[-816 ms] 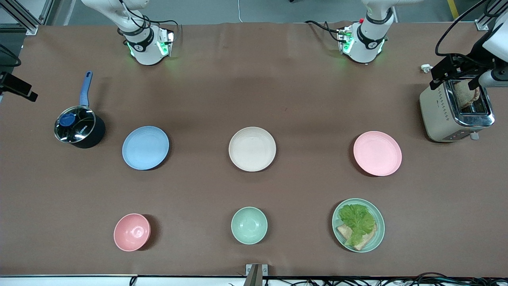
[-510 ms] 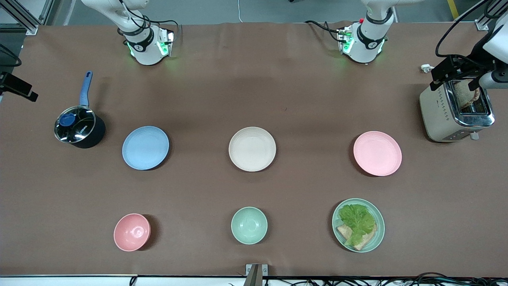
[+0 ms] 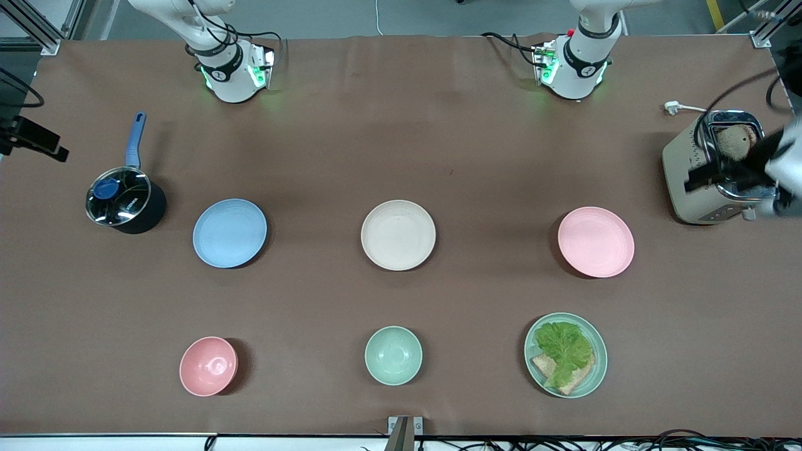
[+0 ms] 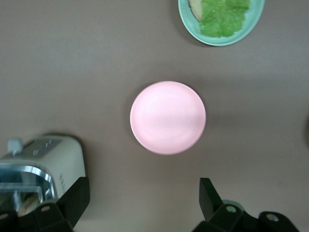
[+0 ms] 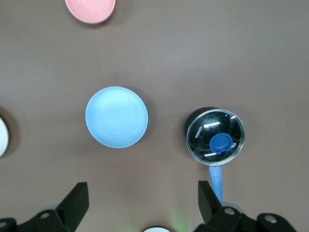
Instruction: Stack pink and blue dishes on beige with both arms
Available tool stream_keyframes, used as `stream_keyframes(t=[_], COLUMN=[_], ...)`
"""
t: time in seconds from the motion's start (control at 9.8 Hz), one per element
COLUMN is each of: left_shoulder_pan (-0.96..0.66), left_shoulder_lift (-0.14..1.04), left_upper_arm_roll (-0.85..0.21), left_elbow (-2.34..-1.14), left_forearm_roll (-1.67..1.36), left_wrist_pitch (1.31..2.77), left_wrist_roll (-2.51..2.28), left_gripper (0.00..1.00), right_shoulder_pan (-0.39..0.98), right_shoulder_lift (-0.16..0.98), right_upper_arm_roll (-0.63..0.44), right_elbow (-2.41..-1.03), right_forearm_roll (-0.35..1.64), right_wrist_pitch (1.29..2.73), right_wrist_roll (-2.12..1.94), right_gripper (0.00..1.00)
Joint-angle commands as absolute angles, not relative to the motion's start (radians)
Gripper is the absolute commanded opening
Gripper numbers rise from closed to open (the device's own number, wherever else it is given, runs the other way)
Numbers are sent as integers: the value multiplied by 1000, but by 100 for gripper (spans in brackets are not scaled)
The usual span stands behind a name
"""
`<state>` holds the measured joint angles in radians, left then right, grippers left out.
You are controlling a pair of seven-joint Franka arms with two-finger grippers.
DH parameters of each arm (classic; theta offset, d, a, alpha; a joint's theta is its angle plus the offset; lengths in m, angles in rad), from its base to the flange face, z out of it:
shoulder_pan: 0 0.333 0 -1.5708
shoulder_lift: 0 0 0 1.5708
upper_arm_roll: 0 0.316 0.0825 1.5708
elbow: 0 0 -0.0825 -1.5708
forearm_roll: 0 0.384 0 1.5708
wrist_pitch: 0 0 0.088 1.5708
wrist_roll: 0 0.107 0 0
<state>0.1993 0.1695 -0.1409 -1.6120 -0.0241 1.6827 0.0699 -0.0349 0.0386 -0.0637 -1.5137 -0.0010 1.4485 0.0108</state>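
Note:
The pale blue plate needs to be stacked on the beige plate [image 3: 398,235], so my right gripper should grab the pale blue plate by its rim [image 3: 197,239] next.
The pale blue plate [image 3: 230,233], the beige plate [image 3: 398,235] and the pale pink plate [image 3: 596,242] lie in a row across the table, each empty. My left gripper [image 3: 733,176] hangs high over the toaster at the left arm's end. In the left wrist view it is open [image 4: 143,194], with the pink plate [image 4: 168,117] far below. My right gripper [image 3: 34,143] shows at the picture's edge over the table's right-arm end. It is open [image 5: 143,195] high above the blue plate [image 5: 117,117], with the beige plate's rim [image 5: 2,137] at the edge.
A toaster [image 3: 686,181] with bread stands beside the pink plate. A lidded black pot [image 3: 124,200] with a blue handle sits beside the blue plate. Nearer the camera are a pink bowl [image 3: 208,366], a mint bowl [image 3: 393,355] and a mint plate [image 3: 536,366] with lettuce and bread.
My left gripper has swung across the toaster toward the pink plate's side, blurred with motion. My right gripper has shifted slightly at the picture's edge. The plates have not moved.

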Motion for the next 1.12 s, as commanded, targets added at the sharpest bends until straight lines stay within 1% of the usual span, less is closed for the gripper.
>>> stream_keyframes(t=[0.0,0.1,0.2,0.31,0.41,0.51,0.71,0.82,1.02], left_shoulder_pan=[283,343,362,373,377,393,402,403,403], left_shoulder_lift=[259,326,391,434,484,526,573,584,620], left_upper_arm_roll=[-149,-149,-149,-149,-150,-150,-153,-155,-155], left_elbow=[-1725,-1739,-1736,-1740,-1740,-1740,-1747,-1765,-1767], left_forearm_roll=[-120,-221,-263,-273,-278,-297,-307,-307,-307], left_wrist_pitch=[1813,1860,1894,1928,1934,1954,2014,2043,2051], left_wrist_roll=[199,298,383,426,483,570,642,685,744], left_gripper=[100,100,100,100,100,100,100,94,77], right_shoulder_pan=[-41,-51,-54,-54,-55,-60,-69,-69,-68], right_shoulder_lift=[74,75,75,98,159,205,290,323,382], right_upper_arm_roll=[-63,-66,-78,-87,-95,-104,-130,-138,-137], right_elbow=[-1677,-1795,-1916,-2012,-2048,-2071,-2132,-2152,-2190], right_forearm_roll=[31,32,50,111,165,226,393,463,564], right_wrist_pitch=[1605,1731,1869,1993,2067,2110,2208,2250,2340], right_wrist_roll=[-14,-50,-120,-171,-233,-306,-527,-602,-701], right_gripper=[100,100,100,100,100,100,100,100,100])
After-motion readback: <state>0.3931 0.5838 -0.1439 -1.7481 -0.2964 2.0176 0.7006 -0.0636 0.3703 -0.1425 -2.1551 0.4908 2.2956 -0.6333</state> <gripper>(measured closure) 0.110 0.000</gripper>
